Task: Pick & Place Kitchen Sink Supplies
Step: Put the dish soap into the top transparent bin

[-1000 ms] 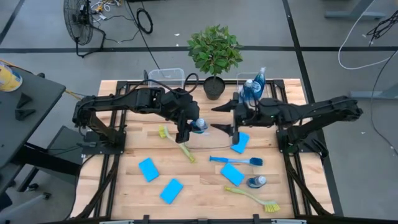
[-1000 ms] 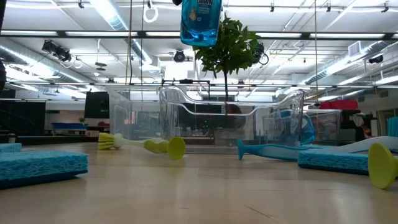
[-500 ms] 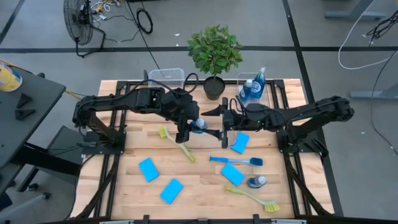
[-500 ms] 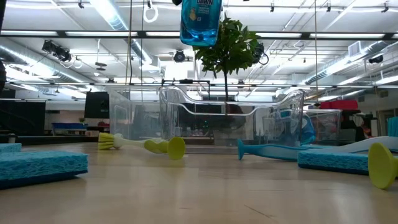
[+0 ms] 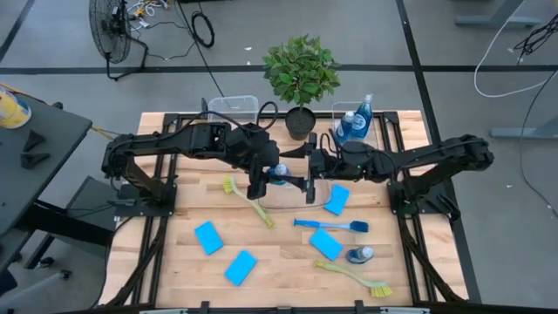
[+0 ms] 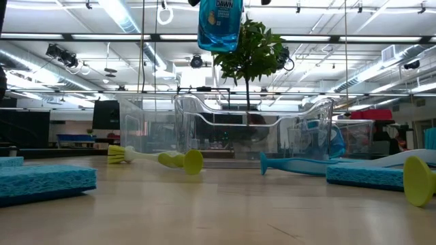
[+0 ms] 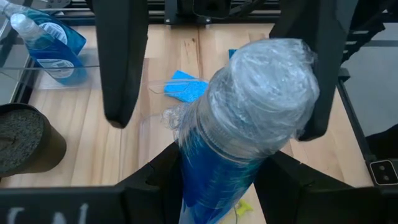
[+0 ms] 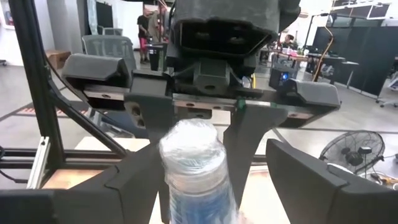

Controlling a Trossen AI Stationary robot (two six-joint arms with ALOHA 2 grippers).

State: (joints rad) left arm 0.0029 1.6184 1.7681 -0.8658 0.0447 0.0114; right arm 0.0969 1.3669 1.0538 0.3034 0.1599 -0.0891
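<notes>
My right gripper takes hold of the bottle by its wrapped cap next, to move it among the sink supplies.
A small clear bottle of blue liquid hangs high over the table's middle, with my left gripper shut on it. The low view shows its labelled body at the top. My right gripper comes level from the table's right. It stands open with one finger on either side of the bottle's wrapped cap; I cannot tell whether either finger touches. On the table lie several blue sponges, two yellow-green brushes, a blue brush and another bottle. My left gripper pinches the bottle's body below its neck between its two fingers. They come slanting down from the table's left. The bottle is lifted clear of the table, roughly upright, cap end up and blue body hanging below the fingers.
A clear bin stands on the table under the held bottle. Another clear bin at the back right holds two blue bottles, and a third bin stands back left. A potted plant is at the far edge.
My right gripper has gone toward the table's left and slightly down, up to the held bottle, staying open; its fingers now flank the cap. The bottle has stayed where it was.
</notes>
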